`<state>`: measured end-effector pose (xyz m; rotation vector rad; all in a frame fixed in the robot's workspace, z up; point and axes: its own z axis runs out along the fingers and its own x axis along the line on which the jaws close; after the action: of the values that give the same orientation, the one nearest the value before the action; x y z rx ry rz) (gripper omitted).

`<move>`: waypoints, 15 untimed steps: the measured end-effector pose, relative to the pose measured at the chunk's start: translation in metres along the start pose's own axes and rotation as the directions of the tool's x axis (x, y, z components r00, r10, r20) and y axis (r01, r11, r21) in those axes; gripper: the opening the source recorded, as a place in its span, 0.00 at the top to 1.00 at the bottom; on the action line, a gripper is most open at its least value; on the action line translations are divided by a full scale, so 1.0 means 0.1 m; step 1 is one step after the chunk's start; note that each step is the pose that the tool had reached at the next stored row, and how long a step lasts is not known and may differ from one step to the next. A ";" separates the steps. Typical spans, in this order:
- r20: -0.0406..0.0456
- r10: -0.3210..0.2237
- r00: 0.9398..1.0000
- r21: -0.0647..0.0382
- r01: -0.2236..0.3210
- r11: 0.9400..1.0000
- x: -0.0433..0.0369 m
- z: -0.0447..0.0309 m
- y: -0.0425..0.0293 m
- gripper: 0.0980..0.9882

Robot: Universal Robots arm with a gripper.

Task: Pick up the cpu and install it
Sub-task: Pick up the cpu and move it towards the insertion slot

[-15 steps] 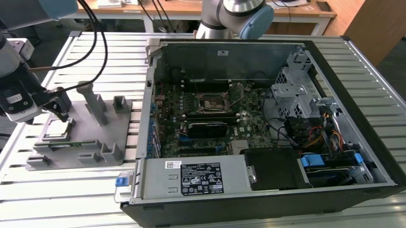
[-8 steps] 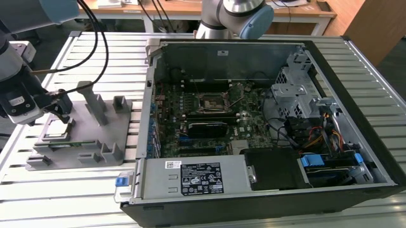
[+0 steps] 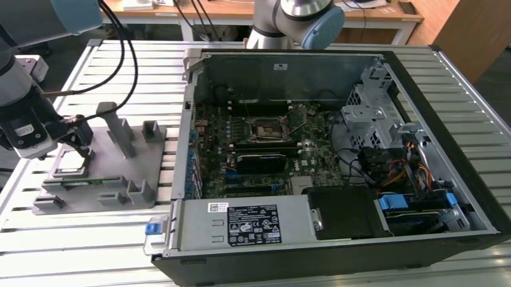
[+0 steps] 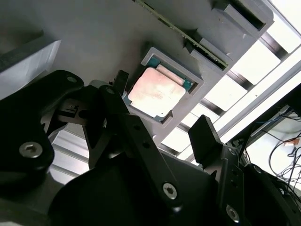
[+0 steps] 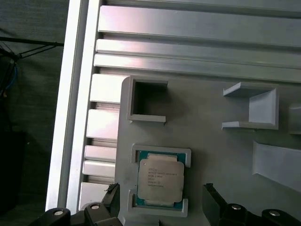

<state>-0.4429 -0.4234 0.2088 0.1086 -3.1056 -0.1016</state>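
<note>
Next, my gripper grabs the cpu by its bare side edges, since the nest's raised sides wrap the cpu's other two edges.
The cpu (image 3: 70,160) is a flat square chip with a shiny metal top, lying in a shallow square nest on the grey fixture plate (image 3: 119,179) at the exterior view's left. Both wrist views look down on it, in the second (image 4: 156,92) and in the first (image 5: 160,179). My gripper (image 3: 80,146) hangs just above it, open. One black fingertip (image 4: 121,79) stands at one side of the cpu and the other fingertip (image 4: 203,129) at the opposite side, neither touching it. The silvery socket frame (image 3: 266,128) sits on the motherboard inside the open computer case (image 3: 447,137).
Grey upright blocks (image 3: 119,134) rise from the fixture plate beside the nest. A thin green board (image 4: 188,35) lies on edge in a slot of the fixture. The fixture and case rest on a slotted aluminium table (image 3: 119,78). Cables (image 3: 128,54) hang from my arm.
</note>
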 end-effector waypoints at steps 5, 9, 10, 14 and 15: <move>0.001 0.010 1.000 0.000 -0.010 1.000 -0.002 0.043 0.007 0.22; 0.001 0.022 1.000 -0.001 -0.022 1.000 -0.004 0.078 0.021 0.22; 0.002 0.024 1.000 -0.001 -0.024 1.000 -0.005 0.086 0.023 0.22; 0.002 0.031 1.000 -0.001 -0.031 1.000 -0.006 0.122 0.028 0.22; 0.002 0.032 1.000 -0.001 -0.032 1.000 -0.007 0.131 0.028 0.22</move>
<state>-0.4429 -0.4198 0.1959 0.0595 -3.1080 -0.1024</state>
